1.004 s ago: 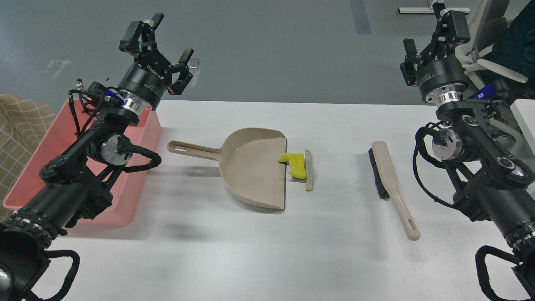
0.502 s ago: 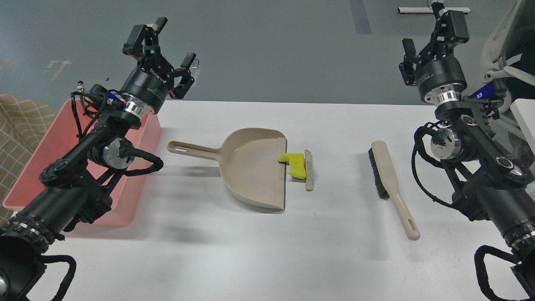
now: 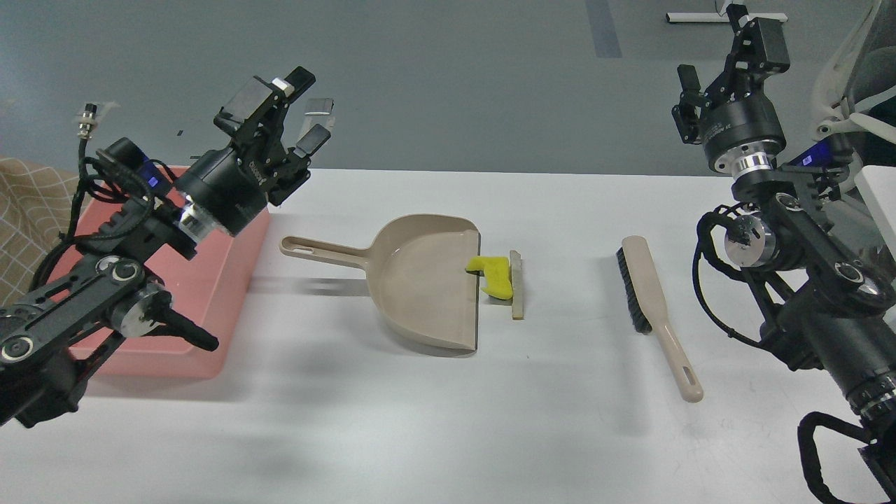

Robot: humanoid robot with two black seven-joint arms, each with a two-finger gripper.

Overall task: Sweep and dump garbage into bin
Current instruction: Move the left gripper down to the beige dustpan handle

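Observation:
My left gripper is going to grab the dustpan by its handle [image 3: 323, 250] next, so it can lift it and dump the garbage into the pink bin [image 3: 210, 294].
The yellow sponge [image 3: 492, 274] lies at the open lip of the beige dustpan [image 3: 425, 280] in the middle of the white table. The bread slice [image 3: 517, 284] stands on edge right against the sponge, on its right. The pink bin [image 3: 210, 294] sits at the left edge, partly hidden by my left arm. My left gripper [image 3: 305, 113] is open and empty, held above the bin's far right corner, left of the dustpan handle [image 3: 315, 249]. My right gripper [image 3: 724, 47] is open and empty, raised at the far right, above the brush [image 3: 647, 294].
The brush lies right of the garbage, bristles facing left, its handle pointing to the front. A checked cloth [image 3: 28, 217] shows at the far left. White chair parts [image 3: 850, 91] stand behind my right arm.
My left arm has swung and turned, its elbow dropping low; its gripper has shifted right and a little down. The right arm has hardly moved. Dustpan, garbage and brush lie unmoved.

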